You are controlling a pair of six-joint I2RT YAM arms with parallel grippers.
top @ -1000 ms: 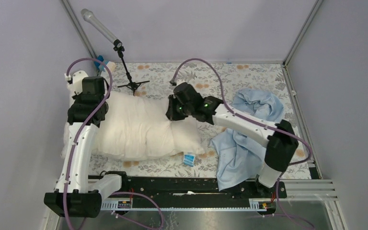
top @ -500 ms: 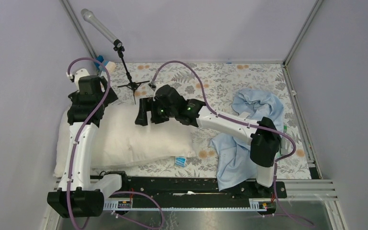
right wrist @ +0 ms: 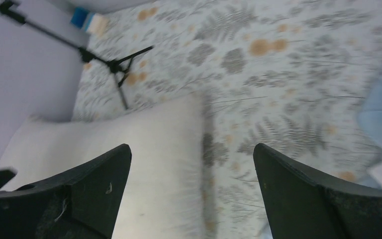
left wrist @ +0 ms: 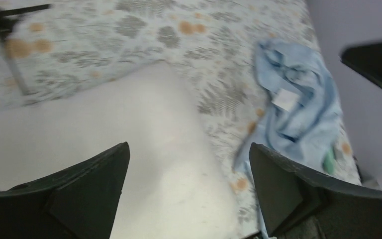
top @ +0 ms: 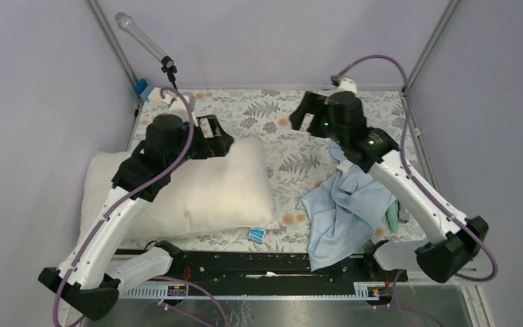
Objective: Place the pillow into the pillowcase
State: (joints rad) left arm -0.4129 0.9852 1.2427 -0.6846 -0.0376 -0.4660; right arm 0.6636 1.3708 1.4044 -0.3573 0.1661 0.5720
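Observation:
Next, my right gripper reaches the pillowcase (top: 347, 211) and grips its far edge (top: 336, 150). It should then lift the pillowcase off the table, so that my left gripper can take hold of the cloth too.
The cream pillow (top: 197, 194) lies flat on the left half of the table, with nothing gripping it. The crumpled light-blue pillowcase (top: 347, 211) lies at the right, apart from the pillow. My left gripper (top: 221, 139) hovers open over the pillow's far right corner; in the left wrist view its jaws (left wrist: 189, 169) stand wide over the pillow (left wrist: 104, 134), with the pillowcase (left wrist: 298, 114) beyond. My right gripper (top: 299, 116) hangs open and empty over the tablecloth at the back. The right wrist view shows its jaws (right wrist: 191, 169) wide above the pillow's edge (right wrist: 129, 144).
A microphone stand (top: 167, 65) rises at the back left next to a small blue object (top: 141, 87). A small blue-and-white tag is attached to the pillow near its near right corner. A green item (top: 391, 214) sits beside the pillowcase. Walls enclose three sides.
Both grippers opened and let go of the pillow, which settled flat. The right arm swung up and back to the right; the left gripper moved right over the pillow's far corner.

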